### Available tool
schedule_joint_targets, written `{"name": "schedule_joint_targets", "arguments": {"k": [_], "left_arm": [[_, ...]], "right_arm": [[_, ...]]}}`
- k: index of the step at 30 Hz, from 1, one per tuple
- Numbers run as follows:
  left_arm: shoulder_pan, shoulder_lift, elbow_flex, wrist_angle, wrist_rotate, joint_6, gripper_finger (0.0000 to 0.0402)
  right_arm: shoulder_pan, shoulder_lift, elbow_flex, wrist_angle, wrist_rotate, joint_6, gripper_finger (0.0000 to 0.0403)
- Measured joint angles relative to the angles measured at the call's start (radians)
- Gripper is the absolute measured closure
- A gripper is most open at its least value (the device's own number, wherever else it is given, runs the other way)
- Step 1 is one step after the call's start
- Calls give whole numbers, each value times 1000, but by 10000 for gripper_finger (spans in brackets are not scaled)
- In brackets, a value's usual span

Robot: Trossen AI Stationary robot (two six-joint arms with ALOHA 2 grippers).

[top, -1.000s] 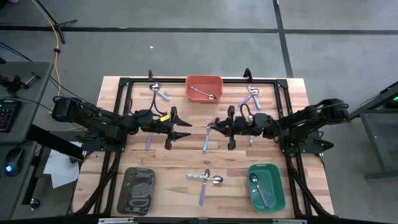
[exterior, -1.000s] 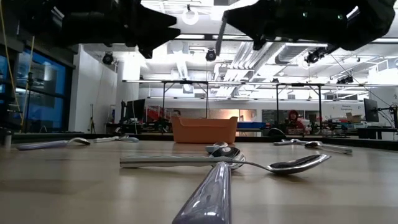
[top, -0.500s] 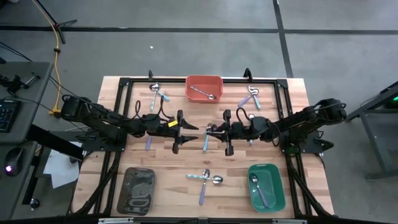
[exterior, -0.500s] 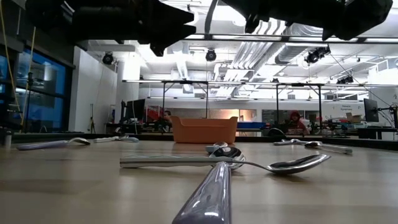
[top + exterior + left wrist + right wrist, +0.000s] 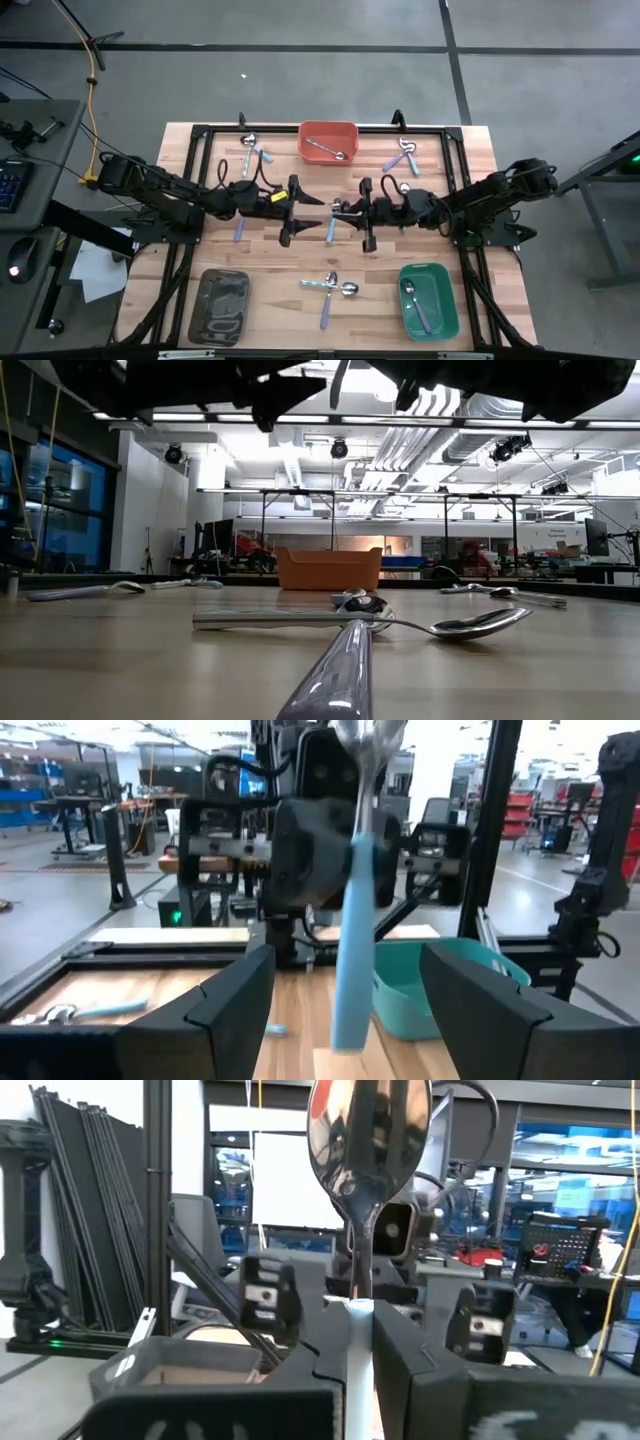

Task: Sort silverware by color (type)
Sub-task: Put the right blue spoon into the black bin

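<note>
My left gripper grabs the spoon by its light-blue handle (image 5: 353,970) next, to carry the spoon on to the dark tray for sorting.
My right gripper (image 5: 338,210) is over the table's middle, shut on a spoon (image 5: 352,920) with a light-blue handle. The spoon stands upright in front of it. My left gripper (image 5: 308,218) faces it from the left, open. In the left wrist view its fingers (image 5: 230,1010) stand on either side of the spoon's handle, short of it, touching nothing. Other silverware lies flat on the table: spoons at the far left (image 5: 255,150), at the far right (image 5: 403,155) and near the front middle (image 5: 330,288). My right gripper pinches the spoon's light-blue handle near its bowl end (image 5: 358,1325) between its two fingers. The fingers come about level from the table's right side and lie across the handle. The spoon stands upright and clear of the table, bowl (image 5: 368,1130) up, the handle's free end (image 5: 345,1035) hanging below.
A red tray (image 5: 328,128) at the far middle holds a silver spoon. A green tray (image 5: 440,300) at the near right holds another. A dark tray (image 5: 222,305) sits near left. A lavender handle (image 5: 240,230) and a light-blue handle (image 5: 329,235) lie under the arms.
My left gripper has gone toward the table's right edge and a little up, closing on the held spoon, and stays open. My right gripper first went toward the table's middle and up with the spoon, then kept still. The spoon hangs higher over the table than before.
</note>
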Motion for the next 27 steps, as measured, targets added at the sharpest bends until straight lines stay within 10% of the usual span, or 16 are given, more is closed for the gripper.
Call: {"name": "schedule_joint_targets", "arguments": {"k": [17,27], "left_arm": [[-9,133,147,-125,60,-26,199],[3,133,148,-119,62,-34,310]], "right_arm": [[-4,0,12,-46,0,-6,399],[-3,0,12,-64,2,-4,399]]}}
